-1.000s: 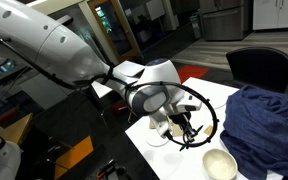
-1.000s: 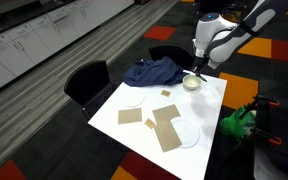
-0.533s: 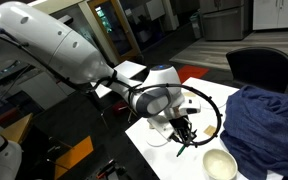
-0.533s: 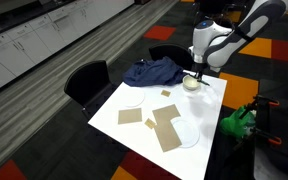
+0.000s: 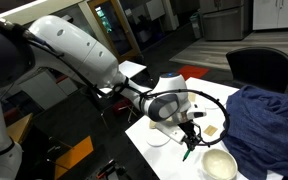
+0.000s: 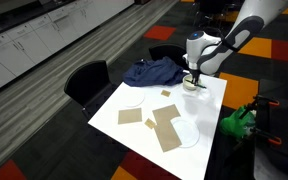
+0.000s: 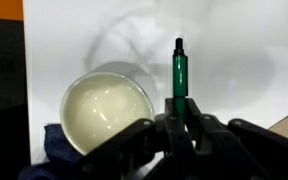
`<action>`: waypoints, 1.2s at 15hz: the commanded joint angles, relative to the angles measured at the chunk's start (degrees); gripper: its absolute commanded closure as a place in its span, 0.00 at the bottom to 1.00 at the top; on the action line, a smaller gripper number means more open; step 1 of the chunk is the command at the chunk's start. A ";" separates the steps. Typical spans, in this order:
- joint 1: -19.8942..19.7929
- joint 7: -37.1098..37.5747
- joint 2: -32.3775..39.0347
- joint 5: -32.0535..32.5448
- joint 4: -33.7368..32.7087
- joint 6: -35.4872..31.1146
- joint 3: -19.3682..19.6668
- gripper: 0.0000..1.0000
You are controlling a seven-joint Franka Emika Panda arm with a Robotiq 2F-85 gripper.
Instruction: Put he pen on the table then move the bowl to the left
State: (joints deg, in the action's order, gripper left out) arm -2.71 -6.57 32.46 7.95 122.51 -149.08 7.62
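Note:
I will keep the pen (image 7: 179,46) in my gripper until it touches the white table, because my fingers hold the pen's upper end above that table.
My gripper (image 7: 180,122) is shut on the thin green pen (image 7: 180,72), which sticks out from between the fingers over the white table (image 7: 234,40). The cream-white bowl (image 7: 107,106) stands empty on the table just beside the pen in the wrist view. In an exterior view the gripper (image 5: 189,139) holds the pen (image 5: 188,150) tilted, low over the table, next to the bowl (image 5: 219,164). In the other exterior view the gripper (image 6: 194,80) hangs right by the bowl (image 6: 192,86) near the table's far corner.
A dark blue cloth (image 5: 269,120) lies bunched beside the bowl and also shows in the other exterior view (image 6: 152,71). Flat white plates (image 6: 187,134) and tan squares (image 6: 166,127) lie on the table. Black chairs (image 6: 87,83) stand at the table's edges.
The gripper has moved down and toward the bowl with the pen still in it. The bowl has not moved.

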 commanded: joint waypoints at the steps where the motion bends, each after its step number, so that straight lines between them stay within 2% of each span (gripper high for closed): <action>1: -0.49 -1.08 3.39 1.47 -3.77 1.49 -1.34 0.97; 7: 0.13 -0.75 7.99 1.40 -7.47 0.81 -2.89 0.97; 18: 1.04 0.42 16.92 1.43 -14.92 0.84 -2.40 0.97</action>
State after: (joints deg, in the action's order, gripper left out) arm -2.17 -6.61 47.10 8.48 110.28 -149.08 4.87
